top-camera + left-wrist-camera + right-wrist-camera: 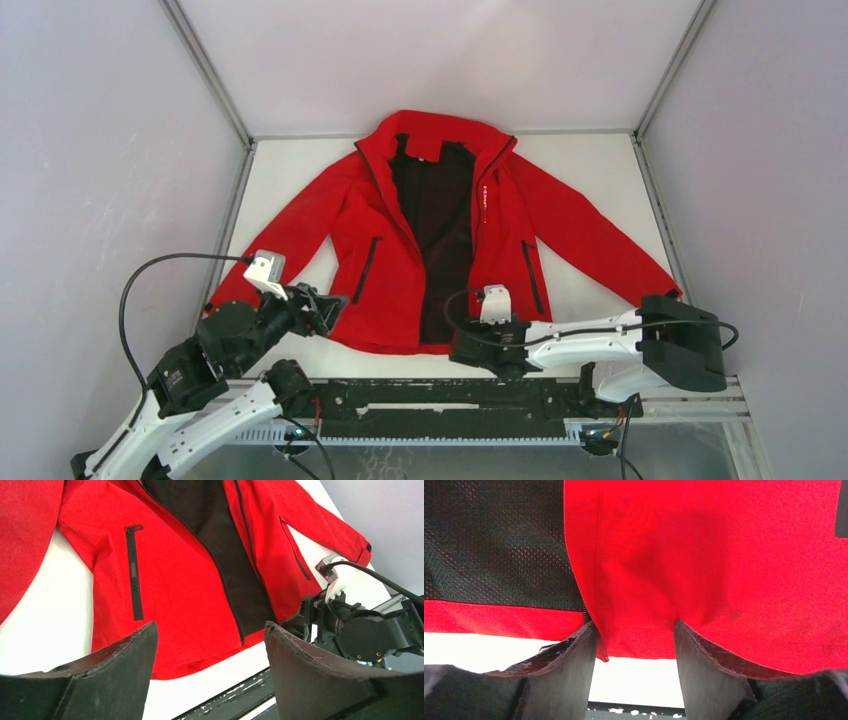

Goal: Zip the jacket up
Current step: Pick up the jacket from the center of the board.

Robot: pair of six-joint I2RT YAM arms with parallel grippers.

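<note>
My right gripper's fingers are on both sides of the jacket's bottom hem, beside the zipper edge, so they would hold the hem if I closed now.
The red jacket lies flat and open on the white table, collar far, black lining showing down the middle. My right gripper is at the bottom hem of its right front panel. In the right wrist view its fingers stand apart around the hem corner of the jacket, next to the zipper edge. My left gripper is open and empty, hovering near the hem's left end. In the left wrist view the jacket and its black pocket slit lie beyond the fingers.
Grey walls close in the table on three sides. A black rail runs along the near edge. The right arm's wrist with its cable shows in the left wrist view. The sleeves spread out to both sides.
</note>
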